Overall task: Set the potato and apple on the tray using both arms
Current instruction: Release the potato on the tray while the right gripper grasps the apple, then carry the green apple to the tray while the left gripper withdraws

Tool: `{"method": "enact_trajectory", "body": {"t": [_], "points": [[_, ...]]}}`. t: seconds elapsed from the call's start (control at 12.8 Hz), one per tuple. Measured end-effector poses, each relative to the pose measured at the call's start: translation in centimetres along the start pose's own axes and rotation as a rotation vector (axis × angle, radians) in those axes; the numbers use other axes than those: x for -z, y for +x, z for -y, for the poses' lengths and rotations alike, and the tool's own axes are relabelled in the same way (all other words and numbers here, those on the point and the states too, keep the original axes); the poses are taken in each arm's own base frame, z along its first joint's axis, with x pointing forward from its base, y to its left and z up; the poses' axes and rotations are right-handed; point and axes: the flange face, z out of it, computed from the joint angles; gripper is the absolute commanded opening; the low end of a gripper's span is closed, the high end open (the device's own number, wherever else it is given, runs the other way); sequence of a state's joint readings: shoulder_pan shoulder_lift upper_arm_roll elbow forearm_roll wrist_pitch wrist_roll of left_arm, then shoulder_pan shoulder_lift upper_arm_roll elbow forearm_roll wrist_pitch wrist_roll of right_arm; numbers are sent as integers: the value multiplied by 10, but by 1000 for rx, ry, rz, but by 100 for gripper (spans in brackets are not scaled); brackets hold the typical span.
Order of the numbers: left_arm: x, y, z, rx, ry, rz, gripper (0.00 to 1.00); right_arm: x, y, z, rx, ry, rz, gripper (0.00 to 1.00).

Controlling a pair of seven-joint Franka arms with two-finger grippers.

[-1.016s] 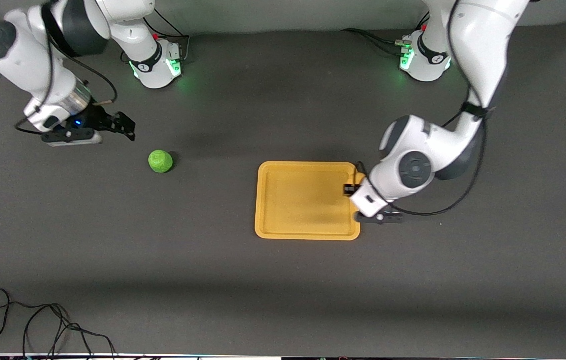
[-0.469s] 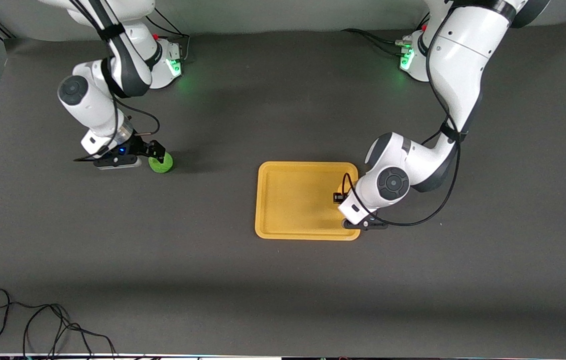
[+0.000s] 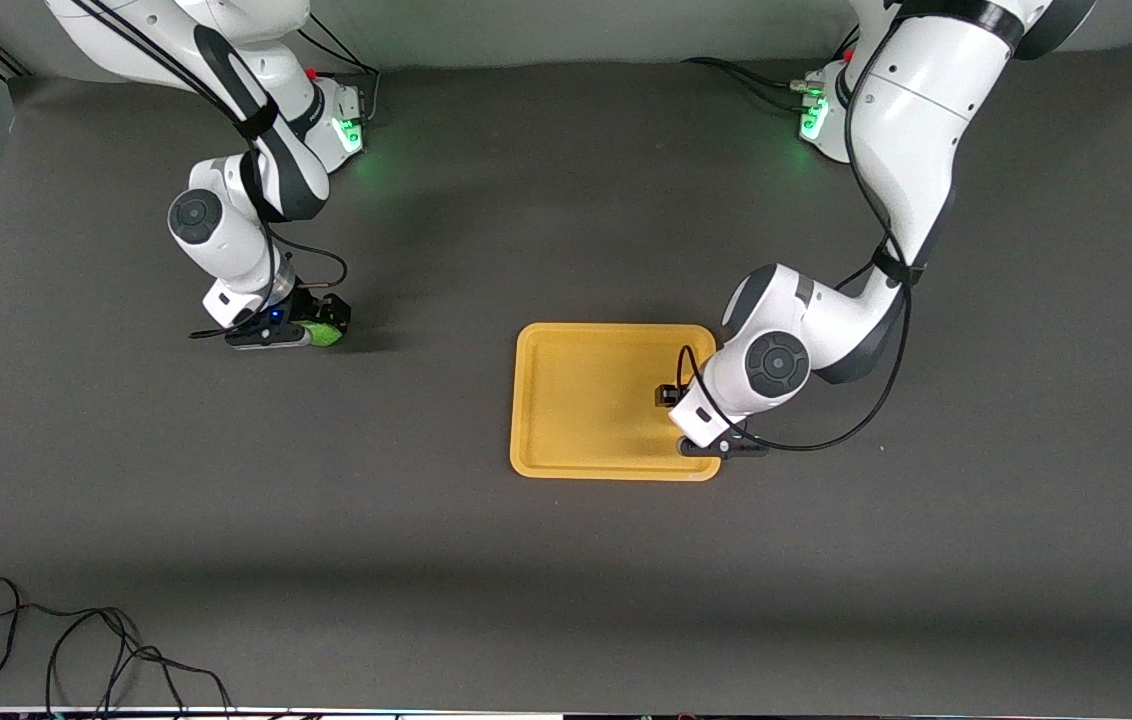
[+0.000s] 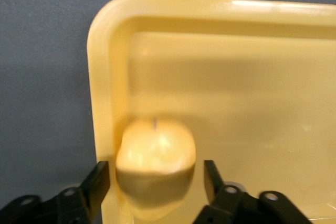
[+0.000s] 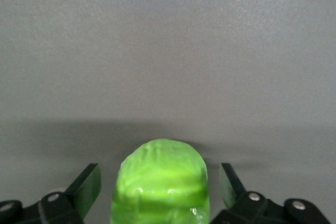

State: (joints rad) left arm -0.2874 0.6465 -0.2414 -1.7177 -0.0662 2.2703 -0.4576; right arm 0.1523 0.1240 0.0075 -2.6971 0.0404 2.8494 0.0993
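My right gripper should close: its fingers are on both sides of the green apple, low over the mat.
The yellow-orange tray (image 3: 576,400) lies mid-table. My left gripper (image 3: 673,395) is low over its edge toward the left arm's end. In the left wrist view the potato (image 4: 156,148) lies in the tray (image 4: 252,77) beside the rim, between the open fingers of my left gripper (image 4: 156,169), with a gap on each side. The potato is hidden in the front view. The green apple (image 3: 325,336) sits on the mat toward the right arm's end. My right gripper (image 3: 324,322) is down around it. The right wrist view shows the apple (image 5: 160,182) between the open fingers of my right gripper (image 5: 160,174).
Dark mat (image 3: 526,560) covers the table. Black cables (image 3: 76,650) lie at the near corner toward the right arm's end. The arm bases (image 3: 831,120) glow green along the table's edge farthest from the camera.
My right arm has swung in and come down until its open fingers are around the apple. My left gripper has shifted a little farther over the tray and lower.
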Motion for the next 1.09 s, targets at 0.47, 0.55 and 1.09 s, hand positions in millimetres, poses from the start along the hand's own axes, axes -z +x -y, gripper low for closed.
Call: {"method": "enact_trajectory", "body": {"t": [0.47,0.55,1.09], "points": [[36,6,-4,12,-12,-36,99,3,0,1,1,-5,67,51],[60,4,-4,15,-6,-37,100,13,8,2,1,-5,74,51],[288,-26,121,4,72,-81,100,254,84,18,18,11,106,51]]}}
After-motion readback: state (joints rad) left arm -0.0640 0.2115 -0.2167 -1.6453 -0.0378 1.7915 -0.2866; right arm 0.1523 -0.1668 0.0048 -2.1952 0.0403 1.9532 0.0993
